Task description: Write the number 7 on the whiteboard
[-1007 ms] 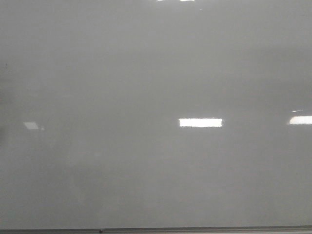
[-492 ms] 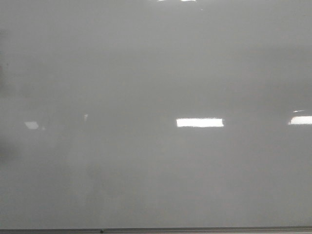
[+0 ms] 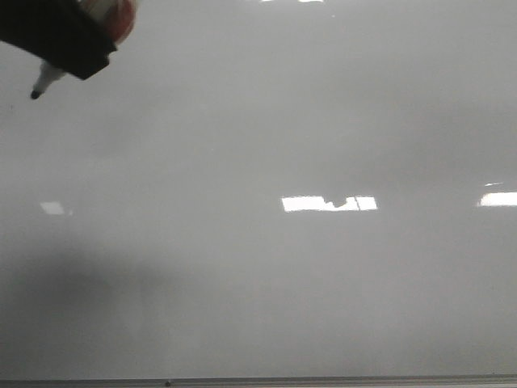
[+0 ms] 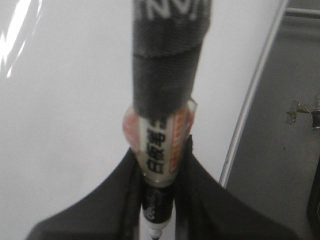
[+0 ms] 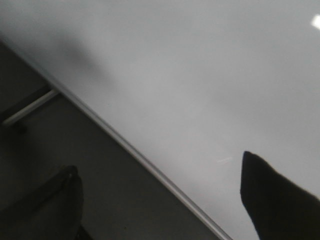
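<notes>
My right gripper will next grab the marker by its free rear body, as the fingers of my left gripper cover the marker (image 3: 47,78) close behind its black tip.
The whiteboard (image 3: 266,121) fills the front view, pale grey and glossy, with no marker line on it; the number 7 is not in view. My left gripper (image 3: 60,40) shows at the top left corner, shut on a marker (image 3: 47,78) whose black tip points down-left, well above the board. In the left wrist view the marker (image 4: 162,145), wrapped in dark tape, sits between the black fingers (image 4: 115,200) over the whiteboard (image 4: 65,125). My right gripper (image 5: 157,200) is open and empty over the whiteboard's edge strip (image 5: 150,167).
Bright rectangular light reflections (image 3: 329,203) lie on the board. A thin silver-grey metal edge strip (image 3: 258,381) runs along the board's near edge. Beyond the edge (image 4: 252,95) is a dark grey surface (image 4: 280,150). A metal bar (image 5: 30,107) shows beside the board.
The left gripper with the marker has come into the front view at the top left; before, only the bare board showed. A dark shadow has spread over the lower left.
</notes>
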{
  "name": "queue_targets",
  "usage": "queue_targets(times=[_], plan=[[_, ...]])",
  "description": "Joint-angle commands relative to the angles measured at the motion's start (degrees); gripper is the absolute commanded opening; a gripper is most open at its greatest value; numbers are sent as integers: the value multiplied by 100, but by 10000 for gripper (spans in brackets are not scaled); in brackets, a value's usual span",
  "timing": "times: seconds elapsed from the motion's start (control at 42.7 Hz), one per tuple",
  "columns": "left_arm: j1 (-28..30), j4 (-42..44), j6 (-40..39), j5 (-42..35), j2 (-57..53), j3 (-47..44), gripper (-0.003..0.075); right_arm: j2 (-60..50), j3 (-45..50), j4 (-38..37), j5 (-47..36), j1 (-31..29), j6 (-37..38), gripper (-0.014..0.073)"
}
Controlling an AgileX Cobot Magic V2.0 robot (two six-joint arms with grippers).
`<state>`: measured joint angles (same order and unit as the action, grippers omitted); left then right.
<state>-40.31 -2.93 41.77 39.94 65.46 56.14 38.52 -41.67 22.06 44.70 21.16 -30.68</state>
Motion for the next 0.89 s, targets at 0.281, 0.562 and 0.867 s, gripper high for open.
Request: queue_targets(times=[0.281, 0.562, 0.867], plan=[[-1475, -26, 152, -448, -319, 139, -8, 1541, -1594, 345, 15, 1930, -715, 652], [-1484, -26, 152, -448, -319, 139, -8, 2210, -2456, 345, 27, 2763, -833, 652], [-1484, -12, 152, -483, -319, 139, -8, 2571, -2611, 345, -23, 2816, -838, 615]])
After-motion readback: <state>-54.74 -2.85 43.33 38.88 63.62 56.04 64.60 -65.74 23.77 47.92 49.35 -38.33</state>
